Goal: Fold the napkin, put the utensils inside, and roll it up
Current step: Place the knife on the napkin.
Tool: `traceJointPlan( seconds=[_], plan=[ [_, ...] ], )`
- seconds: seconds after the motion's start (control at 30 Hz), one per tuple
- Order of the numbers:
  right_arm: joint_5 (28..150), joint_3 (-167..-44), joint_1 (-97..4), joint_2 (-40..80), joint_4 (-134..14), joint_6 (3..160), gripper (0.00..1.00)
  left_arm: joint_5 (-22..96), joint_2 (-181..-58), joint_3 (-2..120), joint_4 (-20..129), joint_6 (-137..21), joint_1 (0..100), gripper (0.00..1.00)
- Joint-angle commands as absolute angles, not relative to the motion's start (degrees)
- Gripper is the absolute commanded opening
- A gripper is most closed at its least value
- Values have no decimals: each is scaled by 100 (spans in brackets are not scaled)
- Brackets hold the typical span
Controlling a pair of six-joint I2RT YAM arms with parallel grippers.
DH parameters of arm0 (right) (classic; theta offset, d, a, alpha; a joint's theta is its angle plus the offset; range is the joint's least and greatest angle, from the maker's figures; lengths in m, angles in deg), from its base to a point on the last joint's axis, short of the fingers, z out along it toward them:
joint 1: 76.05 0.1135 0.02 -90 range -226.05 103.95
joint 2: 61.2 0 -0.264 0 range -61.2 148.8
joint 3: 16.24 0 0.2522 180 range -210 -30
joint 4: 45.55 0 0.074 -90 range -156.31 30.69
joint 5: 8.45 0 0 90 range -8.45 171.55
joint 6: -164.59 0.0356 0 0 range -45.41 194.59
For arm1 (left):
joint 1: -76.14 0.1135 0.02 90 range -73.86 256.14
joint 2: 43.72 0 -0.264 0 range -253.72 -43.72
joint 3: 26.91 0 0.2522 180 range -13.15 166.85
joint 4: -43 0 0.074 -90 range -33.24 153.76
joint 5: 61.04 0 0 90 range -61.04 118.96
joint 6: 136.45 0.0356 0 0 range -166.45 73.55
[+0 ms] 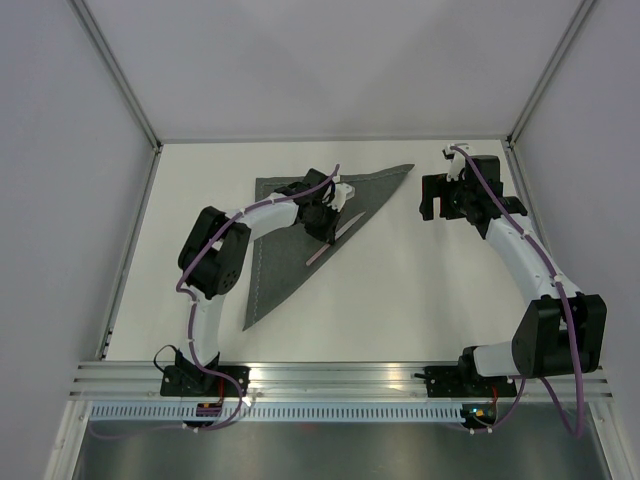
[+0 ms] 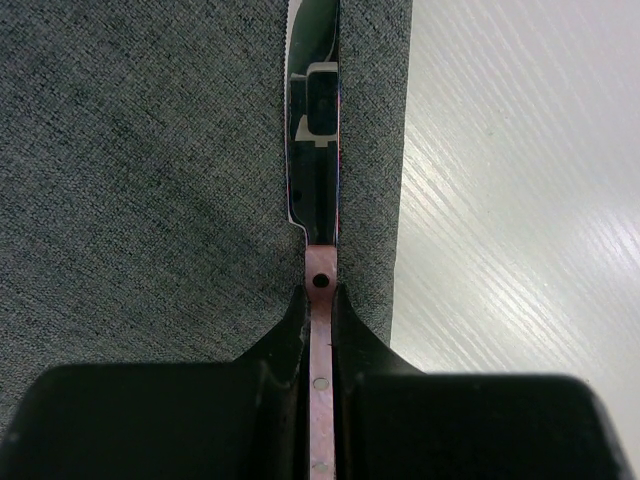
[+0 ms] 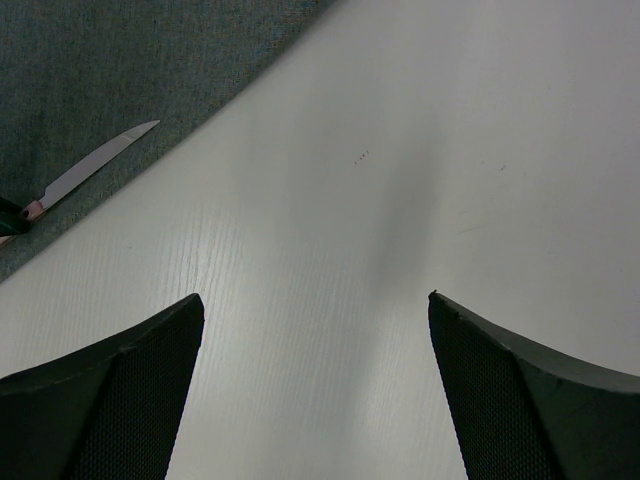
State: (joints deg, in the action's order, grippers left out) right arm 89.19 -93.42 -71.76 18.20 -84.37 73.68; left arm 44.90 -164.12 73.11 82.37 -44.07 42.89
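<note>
The knife's blade lies along the folded edge of the dark grey napkin (image 1: 290,240) and would rest on the napkin. It is time for my left gripper to release the knife.
The dark grey napkin (image 1: 290,240) lies folded into a triangle on the white table. It fills the left of the left wrist view (image 2: 140,170) and the upper left of the right wrist view (image 3: 120,60). My left gripper (image 1: 322,226) is shut on the pink handle of a knife (image 2: 320,300), whose shiny blade (image 2: 315,110) lies along the napkin's folded edge. The knife also shows in the top view (image 1: 333,240) and the right wrist view (image 3: 95,165). My right gripper (image 1: 437,198) is open and empty over bare table to the right of the napkin.
The table (image 1: 420,290) is ringed by pale walls, with a metal rail (image 1: 330,375) along its near edge by the arm bases. No other utensils show.
</note>
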Motion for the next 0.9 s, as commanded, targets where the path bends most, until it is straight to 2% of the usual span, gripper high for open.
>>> traceJointPlan(
  seconds=[0.0,0.5,0.87],
  plan=[
    [8867,-9364,-7157,1773,-8453,7345,98,4478,-16395,7289,8102,-4583,4248,2],
    [8875,-9364,-7157,1755,-8453,7345,98,4495,-16316,7254,8102,-4583,4231,3],
    [8884,-9364,-7157,1755,-8462,7345,98,4487,-16316,7219,8111,-4785,4213,8]
  ],
)
